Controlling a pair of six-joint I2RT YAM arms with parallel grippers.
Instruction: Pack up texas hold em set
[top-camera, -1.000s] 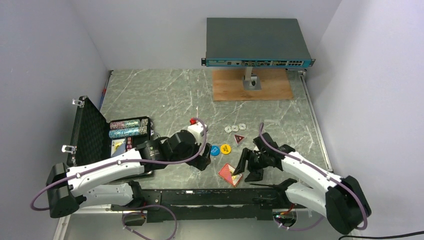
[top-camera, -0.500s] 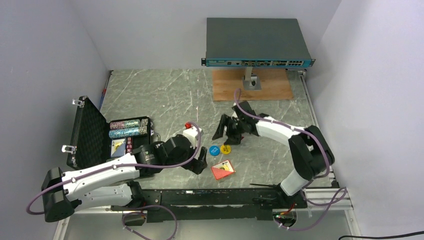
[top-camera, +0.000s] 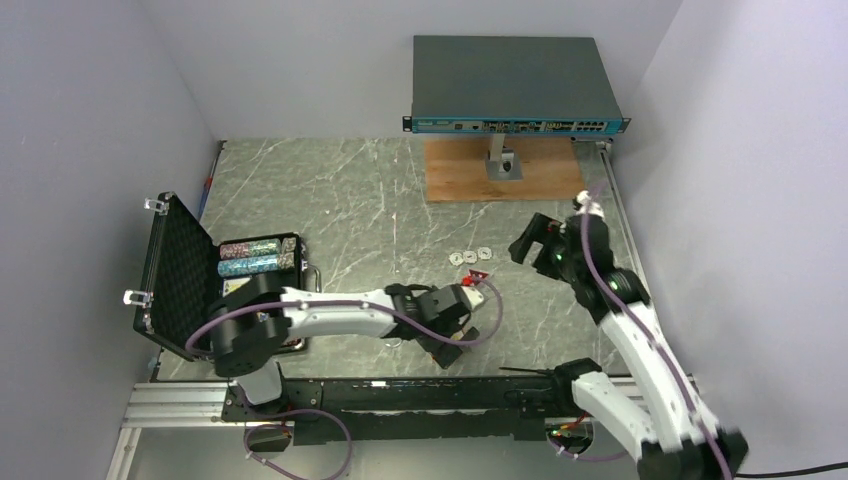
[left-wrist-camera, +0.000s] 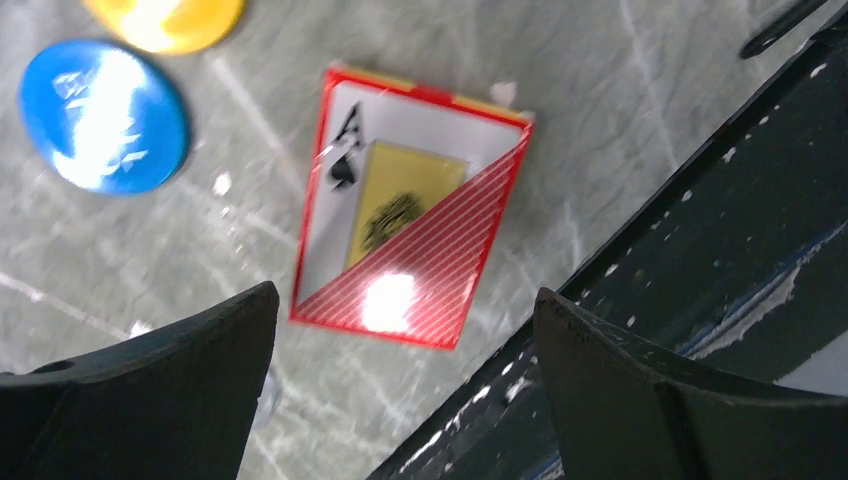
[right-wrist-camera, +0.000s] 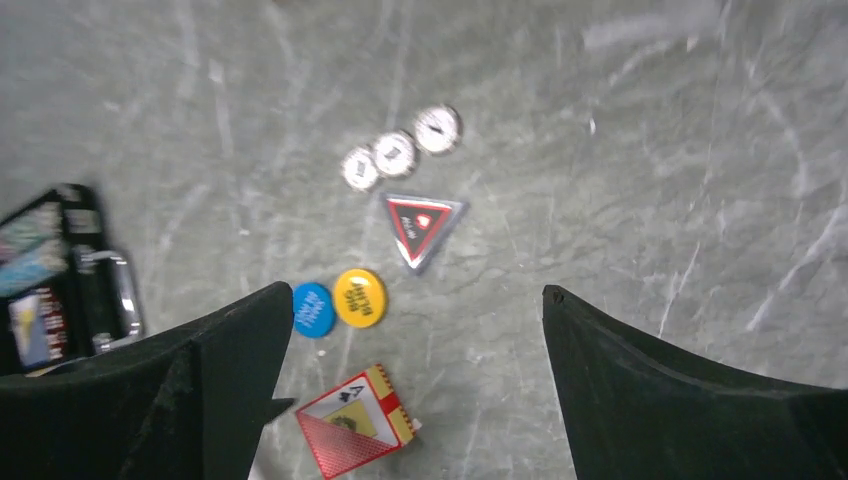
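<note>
The red-yellow card box needs to be packed, so my left gripper will grab its long side edges next. Its short end will then be free to go into the briefcase.
The black briefcase lies open at the left, foam lid up, with rows of chips inside. Three small silvery chips and the red triangular token lie mid-table. My left gripper hangs open over the red-yellow card box, which it hides from above. Beyond the box lie the blue disc and yellow disc. My right gripper is raised at the right, open and empty. Below it are the token, silvery chips, both discs and the card box.
The big grey network switch stands on a post over a wooden board at the back. A black rail runs along the near edge, right beside the card box. White walls close in left and right.
My left arm has swung right, over the card box. My right arm has drawn back from the tokens to the right and lifted, its jaws still open.
</note>
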